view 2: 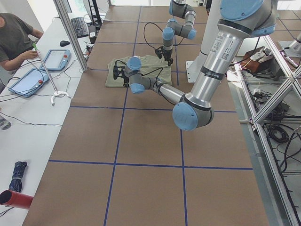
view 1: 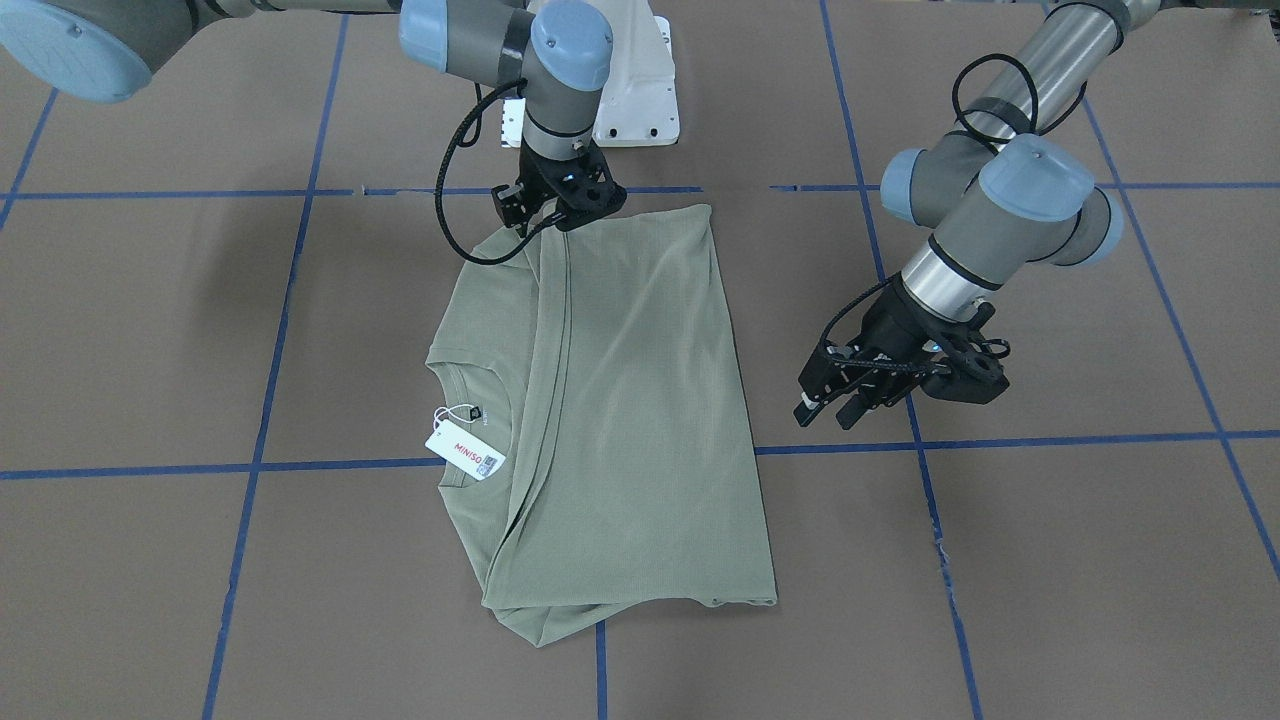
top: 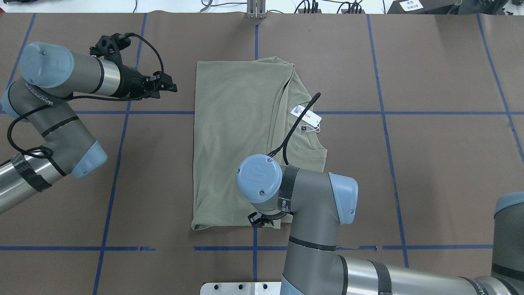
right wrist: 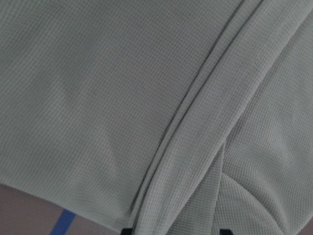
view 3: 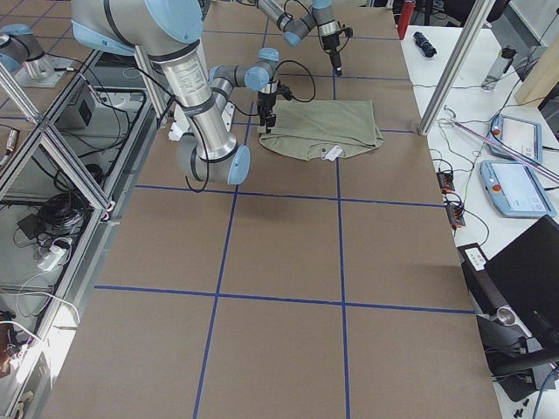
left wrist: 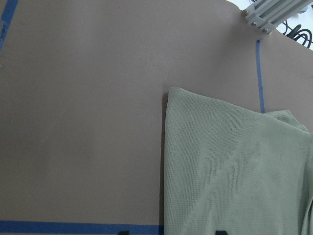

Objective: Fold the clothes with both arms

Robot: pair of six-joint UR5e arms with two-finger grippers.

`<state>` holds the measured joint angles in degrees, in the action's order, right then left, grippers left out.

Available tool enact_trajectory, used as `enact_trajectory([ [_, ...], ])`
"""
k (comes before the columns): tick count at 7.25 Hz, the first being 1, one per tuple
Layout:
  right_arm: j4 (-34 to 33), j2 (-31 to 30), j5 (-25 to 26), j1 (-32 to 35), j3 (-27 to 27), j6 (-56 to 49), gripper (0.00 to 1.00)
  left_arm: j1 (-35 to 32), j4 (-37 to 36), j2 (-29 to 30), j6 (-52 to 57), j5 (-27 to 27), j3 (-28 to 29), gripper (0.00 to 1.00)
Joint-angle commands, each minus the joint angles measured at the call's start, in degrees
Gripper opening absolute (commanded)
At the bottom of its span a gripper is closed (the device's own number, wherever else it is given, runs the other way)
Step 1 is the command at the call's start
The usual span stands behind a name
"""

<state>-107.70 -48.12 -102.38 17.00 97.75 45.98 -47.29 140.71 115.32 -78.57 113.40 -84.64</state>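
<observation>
The right gripper grabs the raised fold of fabric [view 1: 654, 408] at its hem [view 1: 552, 234] next, to fold the sage-green shirt.
The sage-green shirt [view 1: 640, 400] lies folded lengthwise on the brown table, and it also shows in the overhead view [top: 233, 143]. Its collar and the white MINISO hang tag [view 1: 465, 448] are exposed at one side. My right gripper [view 1: 565, 222] points down onto the shirt's edge nearest the robot base. In the right wrist view its fingertips stand apart over the fabric [right wrist: 98, 98] and a fold ridge. In the overhead view the wrist mostly hides the right gripper [top: 260, 221]. My left gripper [view 1: 828, 415] is open and empty, above bare table beside the shirt's long folded edge [left wrist: 234, 171].
The white pedestal base [view 1: 635, 90] stands just behind the right gripper. Blue tape lines [view 1: 1000, 440] grid the table. An aluminium post [top: 256, 10] stands at the far edge. An operator [view 2: 14, 33] sits with tablets [view 2: 56, 59] beyond that edge.
</observation>
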Motion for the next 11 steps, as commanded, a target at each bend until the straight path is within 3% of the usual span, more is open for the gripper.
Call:
enact_trajectory([
  [1,0.0,0.5,0.1,-0.3,0.0,0.0,0.66,0.0,0.1,-0.3,0.0,0.1,0.0,0.66],
  [3,0.0,0.2,0.2,-1.0,-0.3,0.1,0.57,0.1,0.0,-0.3,0.0,0.1,0.0,0.66],
  [6,0.1,0.0,0.3,-1.4,-0.4,0.2,0.55,0.1,0.1,-0.3,0.0,0.1,-0.2,0.66],
  [7,0.1,0.0,0.3,-1.4,-0.3,0.2,0.43,0.1,0.2,-0.3,0.0,0.1,-0.1,0.66],
  [8,0.1,0.0,0.2,-1.4,-0.3,0.2,0.18,0.1,0.3,-0.3,0.0,0.2,-0.3,0.66],
  [9,0.1,0.0,0.1,-1.4,-0.1,0.2,0.00,0.1,0.4,-0.3,0.0,0.2,-0.4,0.66],
  [11,0.0,-0.1,0.1,-1.4,-0.1,0.2,0.00,0.1,0.4,-0.3,-0.1,0.2,-0.5,0.66],
])
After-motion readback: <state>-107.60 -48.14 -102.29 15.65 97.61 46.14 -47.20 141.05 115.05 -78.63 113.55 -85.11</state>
